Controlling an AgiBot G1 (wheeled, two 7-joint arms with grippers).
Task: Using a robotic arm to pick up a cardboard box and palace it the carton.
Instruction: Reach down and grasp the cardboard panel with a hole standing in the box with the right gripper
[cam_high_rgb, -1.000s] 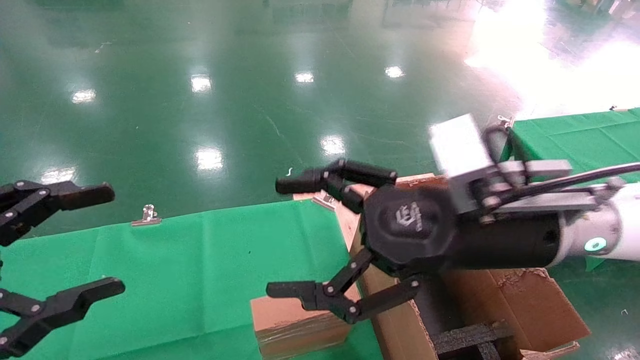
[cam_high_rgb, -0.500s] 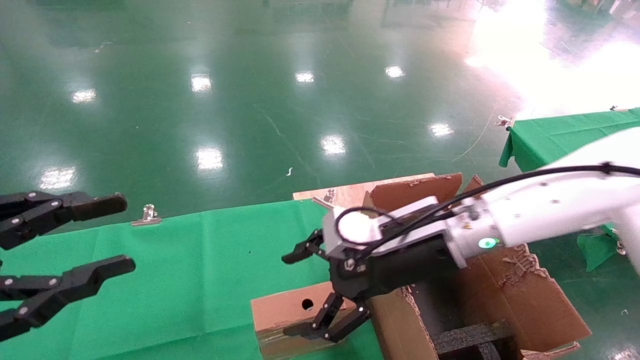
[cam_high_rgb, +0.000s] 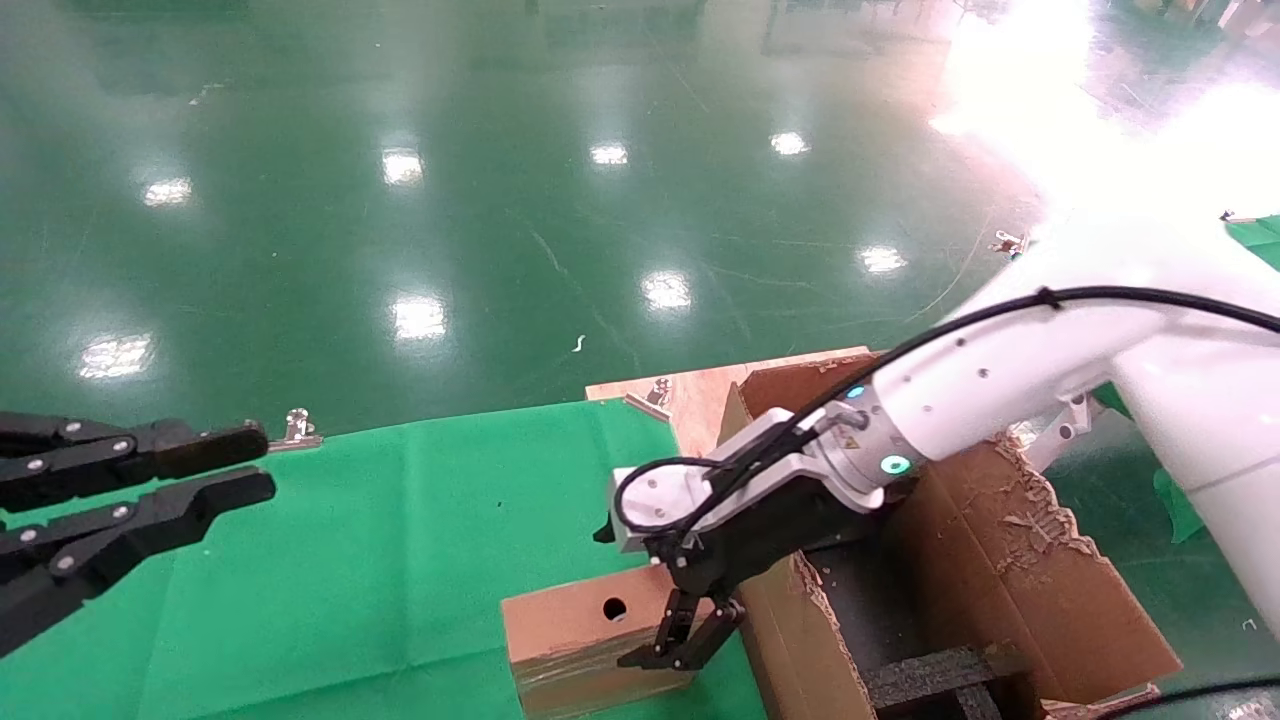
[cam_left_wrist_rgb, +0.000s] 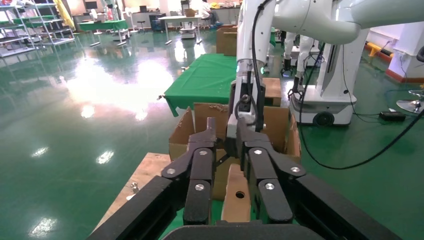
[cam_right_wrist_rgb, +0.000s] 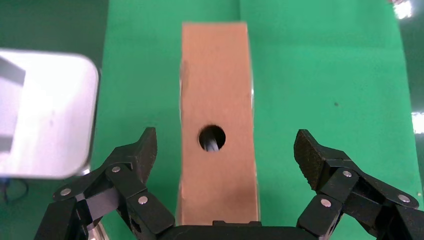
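Observation:
My right gripper should come down a few centimetres before it closes on the box, because its open fingers are still above the box's top and higher than where they should close.
The small brown cardboard box (cam_high_rgb: 570, 625) with a round hole lies on the green cloth next to the carton (cam_high_rgb: 1010, 570). The white robotic arm reaches down over the carton's near wall, and its right gripper (cam_high_rgb: 690, 640) stands open above the box's end. In the right wrist view the box (cam_right_wrist_rgb: 215, 90) lies between the spread fingers of the right gripper (cam_right_wrist_rgb: 227, 155), which do not touch it. At the far left, my left gripper (cam_high_rgb: 255, 462) hovers over the cloth, its fingers nearly together and holding nothing. In the left wrist view, the box (cam_left_wrist_rgb: 235, 200) and carton (cam_left_wrist_rgb: 200, 120) lie beyond the left gripper (cam_left_wrist_rgb: 225, 127).
Black foam inserts (cam_high_rgb: 930, 675) sit inside the carton. A green cloth (cam_high_rgb: 400, 520) covers the table, with a metal clip (cam_high_rgb: 297, 430) at its far edge. A wooden board (cam_high_rgb: 700, 390) lies behind the carton. Glossy green floor lies beyond.
The right arm swung down from in front of the camera, bringing its open gripper over the box's end. The left gripper's fingers closed from wide apart to nearly together.

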